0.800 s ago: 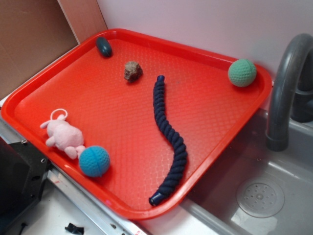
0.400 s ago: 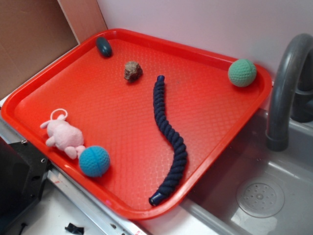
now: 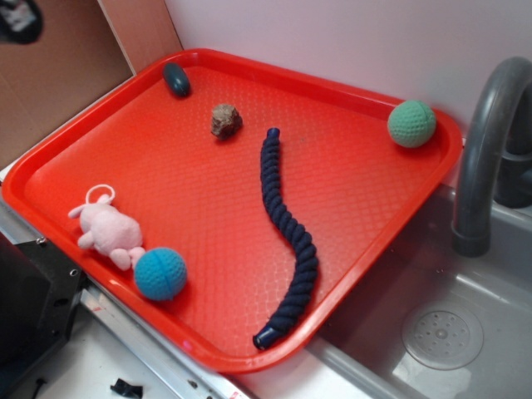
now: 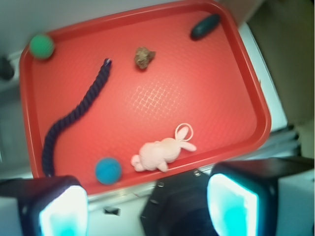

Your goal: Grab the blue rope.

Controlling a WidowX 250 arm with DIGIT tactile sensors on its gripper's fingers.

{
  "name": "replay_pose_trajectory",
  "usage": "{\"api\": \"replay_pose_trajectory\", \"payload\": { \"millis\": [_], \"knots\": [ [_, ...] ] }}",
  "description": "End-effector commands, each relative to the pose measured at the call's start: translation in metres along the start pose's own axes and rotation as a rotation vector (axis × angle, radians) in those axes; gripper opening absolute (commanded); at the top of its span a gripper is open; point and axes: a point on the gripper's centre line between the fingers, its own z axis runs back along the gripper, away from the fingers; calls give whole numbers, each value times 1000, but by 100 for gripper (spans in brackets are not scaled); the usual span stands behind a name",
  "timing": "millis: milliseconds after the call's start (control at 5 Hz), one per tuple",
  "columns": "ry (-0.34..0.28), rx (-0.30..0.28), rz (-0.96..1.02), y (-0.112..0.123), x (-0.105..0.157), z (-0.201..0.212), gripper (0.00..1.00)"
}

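The robot's gripper needs to take the blue rope from the red tray, so it should next grab the rope by its twisted middle (image 3: 283,221).
The blue rope (image 3: 283,220) lies loose on the red tray (image 3: 166,166) in a long curve. One capped end is near the tray's middle and the other by the front rim. In the wrist view the blue rope (image 4: 74,115) runs down the left side of the tray (image 4: 206,98). My gripper (image 4: 147,209) hangs high above the tray's near edge, well away from the rope. It is open, its two fingers spread wide with nothing between them. In the exterior view only a blurred dark part of my arm (image 3: 18,18) shows at the top left corner.
Also on the tray are a teal-blue crocheted ball (image 3: 160,273), a pink toy bunny (image 3: 108,230), a brown lump (image 3: 225,120), a dark blue oval lump (image 3: 176,79) and a green ball (image 3: 411,123). A grey faucet (image 3: 486,141) and a sink (image 3: 440,332) stand to the right.
A blurred dark part of my arm has come into the top left corner of the exterior view. Nothing on the tray has moved.
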Motion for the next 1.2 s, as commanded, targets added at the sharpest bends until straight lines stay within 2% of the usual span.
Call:
{"api": "replay_pose_trajectory", "payload": {
  "millis": [0,400,600,800,1000],
  "knots": [
    [-72,24,461,-42,12,-35,100],
    [-109,38,576,-84,39,-99,100],
    [-95,41,596,-93,49,-139,100],
    [-48,31,574,-100,56,-173,100],
    [9,48,537,-103,57,-197,100]
  ]
}}
